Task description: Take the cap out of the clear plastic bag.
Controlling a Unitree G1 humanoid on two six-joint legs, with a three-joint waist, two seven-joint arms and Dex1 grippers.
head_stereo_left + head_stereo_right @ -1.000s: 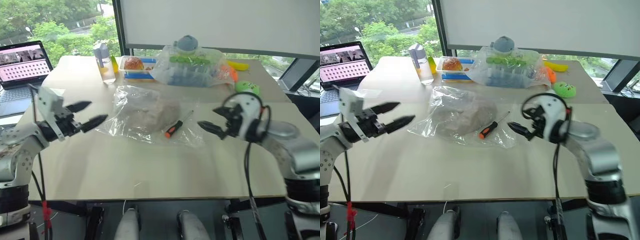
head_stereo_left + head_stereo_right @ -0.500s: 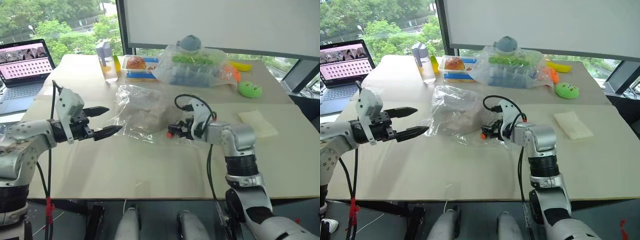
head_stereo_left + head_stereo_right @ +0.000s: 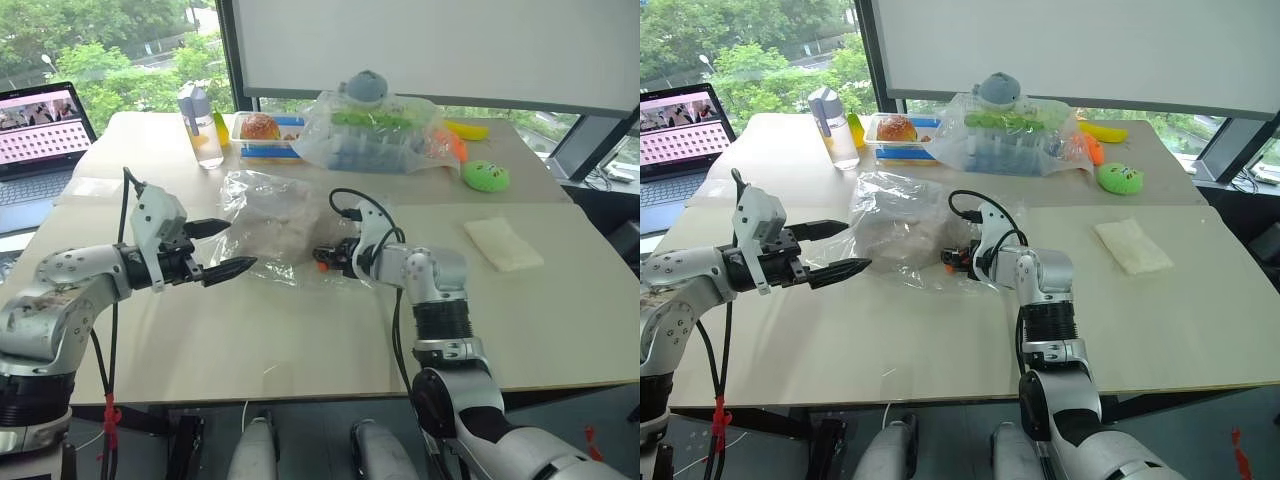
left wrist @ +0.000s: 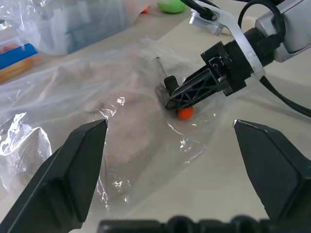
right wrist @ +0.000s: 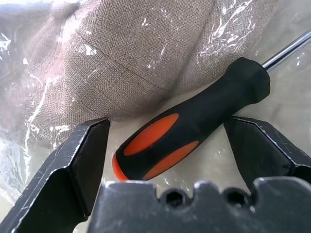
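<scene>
My right gripper's fingers are on either side of the handle near the cap in the right wrist view, so it should close on the screwdriver's handle (image 5: 194, 124) now.
The cap (image 3: 288, 226), beige-grey fabric, lies inside the clear plastic bag (image 3: 262, 196) at the middle of the table. An orange-and-black screwdriver (image 5: 189, 141) lies on the bag's crinkled right edge, against the cap (image 5: 126, 53). My right gripper (image 3: 325, 256) is open and low over the table, one finger on each side of the screwdriver's handle, apart from it. My left gripper (image 3: 240, 246) is open, hovering just left of the bag and pointing at it. In the left wrist view the bag (image 4: 73, 111) and the right gripper (image 4: 187, 97) lie ahead.
A bulging bag of toys (image 3: 375, 135), a food box (image 3: 262, 130) and a water bottle (image 3: 195, 125) stand along the back. A green plush (image 3: 485, 176) and a white cloth (image 3: 503, 243) lie on the right. A laptop (image 3: 40, 130) is at far left.
My right arm has swung in from the right and dropped to the screwdriver at the bag's edge, rolling its wrist. My left gripper has edged slightly toward the bag.
</scene>
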